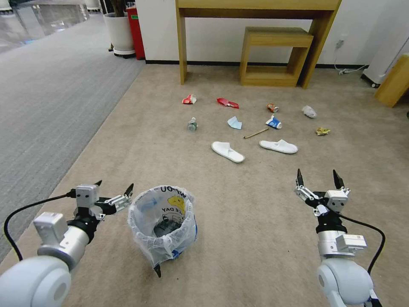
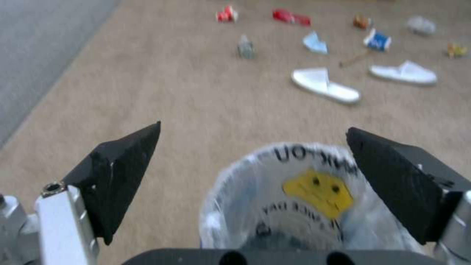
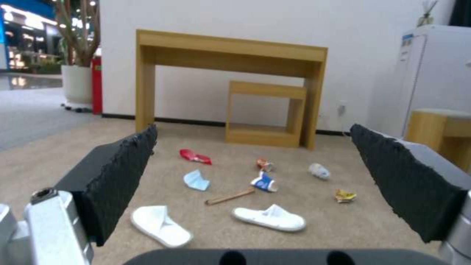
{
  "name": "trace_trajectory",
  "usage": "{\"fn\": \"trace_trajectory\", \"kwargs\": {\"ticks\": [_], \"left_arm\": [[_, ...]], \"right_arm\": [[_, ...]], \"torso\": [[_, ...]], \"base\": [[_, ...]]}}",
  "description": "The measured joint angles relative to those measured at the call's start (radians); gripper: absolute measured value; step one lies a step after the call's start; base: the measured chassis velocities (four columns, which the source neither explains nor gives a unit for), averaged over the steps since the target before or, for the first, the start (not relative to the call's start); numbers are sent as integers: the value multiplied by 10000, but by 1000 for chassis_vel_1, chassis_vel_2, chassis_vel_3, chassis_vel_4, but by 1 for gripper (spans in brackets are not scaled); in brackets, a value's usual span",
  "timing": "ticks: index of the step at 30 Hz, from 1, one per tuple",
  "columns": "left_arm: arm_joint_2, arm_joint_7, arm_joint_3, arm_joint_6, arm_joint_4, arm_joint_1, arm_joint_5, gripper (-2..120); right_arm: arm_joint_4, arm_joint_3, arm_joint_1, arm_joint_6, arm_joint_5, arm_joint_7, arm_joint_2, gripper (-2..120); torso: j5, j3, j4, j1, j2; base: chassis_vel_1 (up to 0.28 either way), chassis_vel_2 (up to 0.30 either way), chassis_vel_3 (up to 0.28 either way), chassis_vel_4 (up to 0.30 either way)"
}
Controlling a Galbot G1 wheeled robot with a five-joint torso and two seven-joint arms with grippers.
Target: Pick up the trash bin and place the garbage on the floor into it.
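Observation:
Next, my left gripper pinches the trash bin by its thin bag-wrapped rim (image 1: 131, 215), since the trash bin's round opening spreads too wide for the gripper's fingers.
The trash bin (image 1: 162, 226), lined with a translucent white bag with a yellow smiley, stands on the beige floor (image 1: 255, 213) close in front of me. My left gripper (image 1: 115, 187) is open just left of its rim; in the left wrist view the trash bin (image 2: 294, 198) sits low between the fingers (image 2: 123, 165). My right gripper (image 1: 317, 175) hangs open to the right, holding nothing. The garbage lies farther ahead: two white slippers (image 1: 228, 152), a blue mask (image 1: 234, 123), a wooden stick (image 1: 256, 133), crushed cups (image 1: 274, 123), a red wrapper (image 1: 227, 102), an orange can (image 1: 272, 107).
A wooden desk (image 1: 255, 8) with a low wooden shelf (image 1: 275, 55) under it stands at the back wall. Grey striped carpet (image 1: 51, 94) runs along the left. A white planter (image 1: 119, 32) is at the back left, and a wooden block (image 1: 394, 81) at the right.

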Motion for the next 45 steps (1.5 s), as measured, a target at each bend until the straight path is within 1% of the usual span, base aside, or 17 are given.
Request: {"fn": "trace_trajectory", "kwargs": {"ticks": [3, 4, 5, 8, 9, 11, 12, 13, 16, 17, 20, 25, 27, 32, 37, 40, 45], "left_arm": [[336, -768, 236, 529, -56, -114, -203, 100], [457, -1162, 462, 740, 72, -289, -209, 100], [457, -1162, 462, 740, 72, -289, -209, 100], [554, -1700, 825, 968, 306, -597, -240, 100], [554, -1700, 825, 968, 306, -597, -240, 100], [599, -2083, 1187, 1052, 546, -931, -375, 100], [599, -2083, 1187, 1052, 546, -931, -375, 100], [648, -2300, 1527, 1057, 796, -1238, -580, 100], [744, -2429, 2091, 1059, 1452, -1819, -736, 100], [744, -2429, 2091, 1059, 1452, -1819, -736, 100], [963, -2670, 2907, 1036, 2518, -2823, -1088, 100], [1125, -2859, 3472, 1007, 2995, -3428, -1339, 100], [1152, -3060, 4024, 996, 3339, -3870, -1384, 100], [923, -3410, 4707, 977, 3740, -4245, -1288, 100], [813, -3467, 4966, 973, 4085, -4330, -857, 100], [783, -3585, 5046, 966, 4526, -4375, -479, 99], [796, -3649, 5057, 963, 4828, -4335, -345, 98]], "right_arm": [[-299, -406, 189, -46, -146, -40, -70, 100], [-379, -459, 194, -46, -222, -48, -59, 100], [-379, -459, 194, -46, -222, -48, -59, 100], [-467, -476, 187, -41, -299, -51, -23, 100], [-467, -476, 187, -41, -299, -51, -23, 100], [-539, -475, 186, -31, -333, -50, -6, 100], [-539, -475, 186, -31, -333, -50, -6, 100], [-623, -474, 218, -17, -348, -51, -8, 100], [-833, -502, 345, 1, -417, -51, 3, 100], [-833, -502, 345, 1, -417, -51, 3, 100], [-1121, -658, 526, -1, -499, -49, 98, 100], [-1271, -699, 609, -15, -541, -40, 141, 100], [-1346, -688, 648, -21, -546, -31, 155, 100], [-1409, -643, 695, -34, -547, -15, 165, 100], [-1423, -634, 725, -51, -547, -5, 174, 100], [-1444, -630, 727, -53, -547, 0, 185, 100], [-1504, -648, 730, -53, -581, 0, 209, 100]], "torso": [[4, 0, 9, 0, 0], [2, 0, 7, 1, 0], [2, 0, 7, 1, 0], [1, 0, 4, 0, 0], [1, 0, 4, 0, 0], [0, 0, 1, 0, 0], [0, 0, 1, 0, 0], [1, 0, 2, 1, 0], [0, 1, 3, 1, 0], [0, 1, 3, 1, 0], [1, 0, 3, 0, -1], [2, 1, 4, 1, 0], [3, 1, 3, 1, -1], [3, 0, 3, 1, -1], [3, 0, 3, 0, -1], [2, 0, 3, 1, -1], [3, 0, 3, 1, -1]], "base": [[0, 0, 0, 0], [0, 0, 0, 0], [0, 0, 0, 0], [0, 0, 0, 0], [0, 0, 0, 0], [0, 0, 0, 0], [0, 0, 0, 0], [0, 0, 0, 0], [0, 0, 0, 0], [0, 0, 0, 0], [0, 0, 0, 0], [0, 0, 0, 0], [0, 0, 0, 0], [0, 0, 0, 0], [0, 0, 0, 0], [0, 0, 0, 0], [0, 0, 0, 0]]}}
